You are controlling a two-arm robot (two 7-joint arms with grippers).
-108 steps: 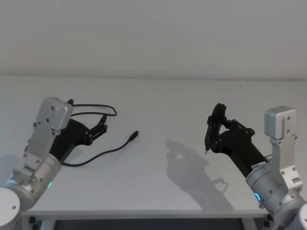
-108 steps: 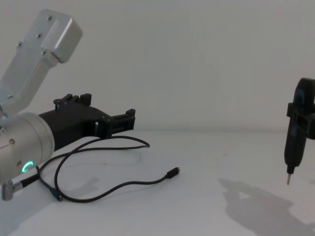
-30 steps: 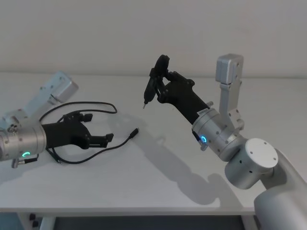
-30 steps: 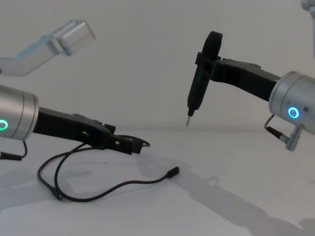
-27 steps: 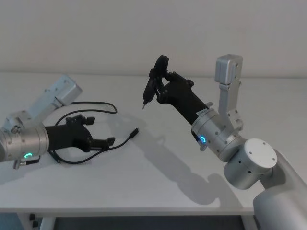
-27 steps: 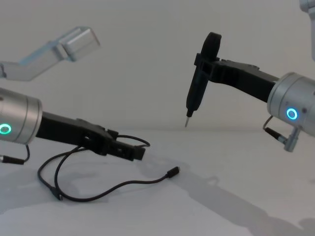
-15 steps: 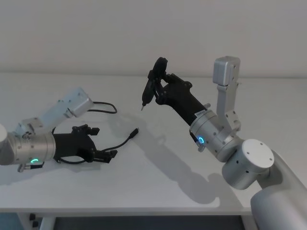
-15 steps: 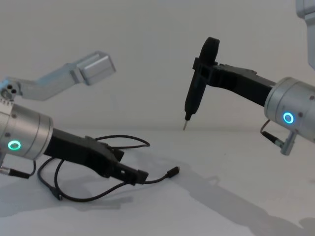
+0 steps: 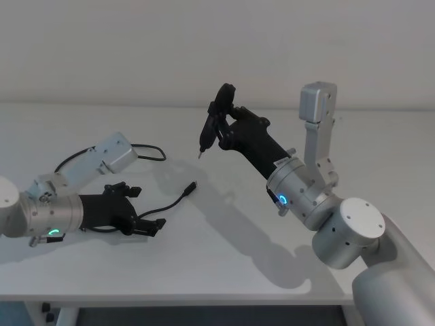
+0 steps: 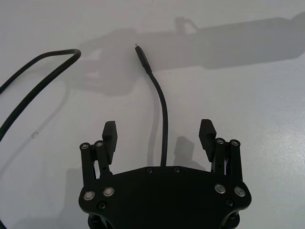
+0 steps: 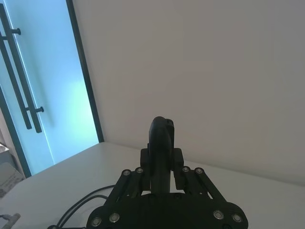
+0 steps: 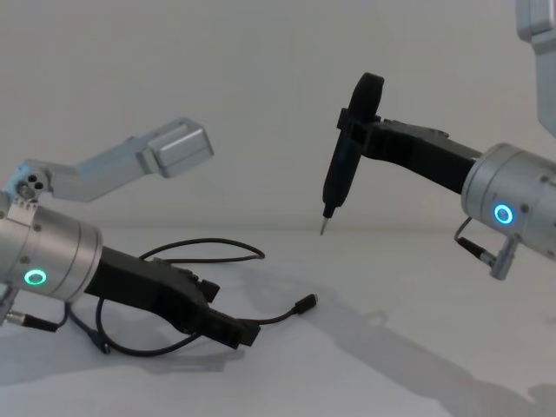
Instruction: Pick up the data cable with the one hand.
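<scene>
The left gripper takes hold of the data cable by the thin part behind its plug (image 12: 274, 319) (image 10: 165, 125) next, to pick the cable up.
The data cable (image 9: 178, 198) lies in loose black loops on the white table, its small plug (image 9: 194, 185) pointing toward the middle. My left gripper (image 9: 145, 206) hangs low over the stretch behind the plug, open. In the left wrist view the cable (image 10: 165, 114) runs straight between the two spread fingertips (image 10: 109, 130), untouched, with the plug (image 10: 140, 50) beyond them. From the chest, the left gripper (image 12: 230, 320) sits just left of the plug (image 12: 306, 303). My right gripper (image 9: 221, 129) is raised above the table's middle, shut on a slim black pen-like tool (image 12: 343, 169).
The tool's metal tip (image 12: 324, 228) points down, well above the table (image 9: 224, 258). The cable's far loop (image 9: 146, 148) curls behind my left arm's silver link (image 9: 112, 153). A glass door (image 11: 43, 95) shows in the right wrist view.
My left gripper has dropped lower and slid toward the table's front, now straddling the cable behind the plug. The right arm with the tool has swung in toward the table's middle.
</scene>
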